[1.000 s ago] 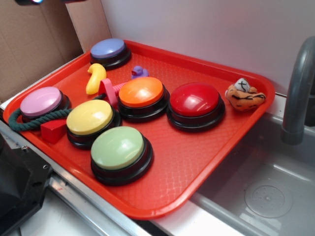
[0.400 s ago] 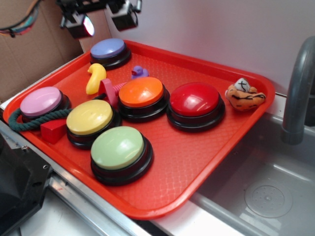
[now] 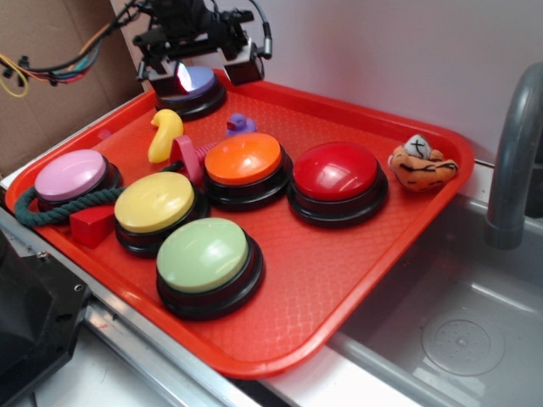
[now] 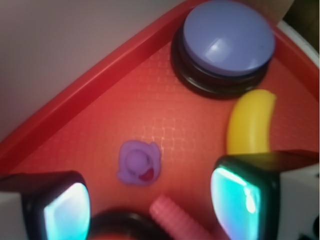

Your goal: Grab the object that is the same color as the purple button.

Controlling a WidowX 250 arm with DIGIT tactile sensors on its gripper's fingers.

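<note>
The purple rubber duck (image 3: 240, 125) is far below my fingertips, so they would miss it if I closed now. My gripper should go lower first, then close on the duck.
A tiny purple rubber duck (image 3: 240, 125) (image 4: 138, 162) sits on the red tray (image 3: 356, 254), just behind the orange button (image 3: 244, 161). The purple button (image 3: 197, 85) (image 4: 227, 37), periwinkle on a black base, stands at the tray's back left corner. My gripper (image 3: 208, 75) (image 4: 150, 205) hovers above the tray near the purple button, open, nothing between its fingers. In the wrist view the duck lies just ahead of the gap between the fingers, nearer the left one.
A yellow curved toy (image 3: 165, 134) (image 4: 251, 120) and a pink ridged piece (image 3: 188, 157) (image 4: 175, 220) lie close to the duck. Pink (image 3: 71, 175), yellow (image 3: 155, 203), green (image 3: 204, 256) and red (image 3: 337, 174) buttons fill the tray. A striped plush (image 3: 422, 164), green rope, red block and sink faucet (image 3: 513, 153) surround.
The gripper has come down from the top left of the exterior view to hover over the back left of the tray. Objects on the tray have not moved.
</note>
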